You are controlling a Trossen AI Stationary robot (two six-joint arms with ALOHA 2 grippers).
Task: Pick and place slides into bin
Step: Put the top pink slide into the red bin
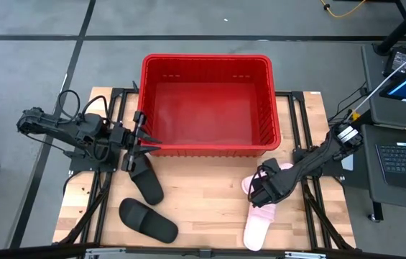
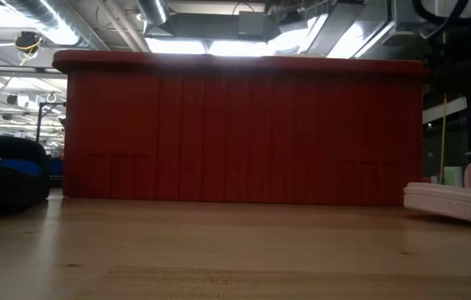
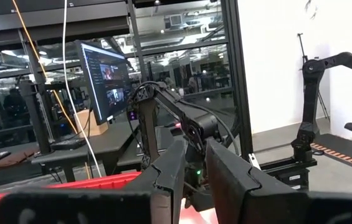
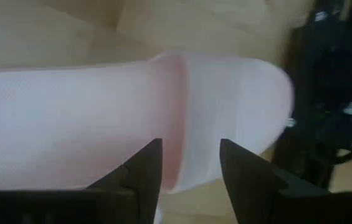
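I should next use my right gripper to grab the pink slide by its strap's edge (image 4: 185, 130), so that I can carry the slide into the red bin.
The red bin (image 1: 206, 104) stands at the table's far middle and fills the low view (image 2: 243, 129). Two black slides lie at the near left, one (image 1: 147, 182) close under my left gripper (image 1: 149, 146), one (image 1: 149, 220) nearer the front edge. My left gripper is level, points toward the bin's near left corner, and has a narrow gap between its fingers with nothing in it (image 3: 195, 180). Two pink slides lie at the near right, one (image 1: 259, 224) near the front edge, one (image 4: 101, 118) under my right gripper (image 4: 191, 162). My right gripper is open and points down over that slide's strap.
Black frame rails (image 1: 116, 108) run along the table's left and right sides. A bare strip of wooden table (image 1: 203, 194) lies between the black and pink slides. A desk with a laptop (image 1: 404, 155) stands off the table's right.
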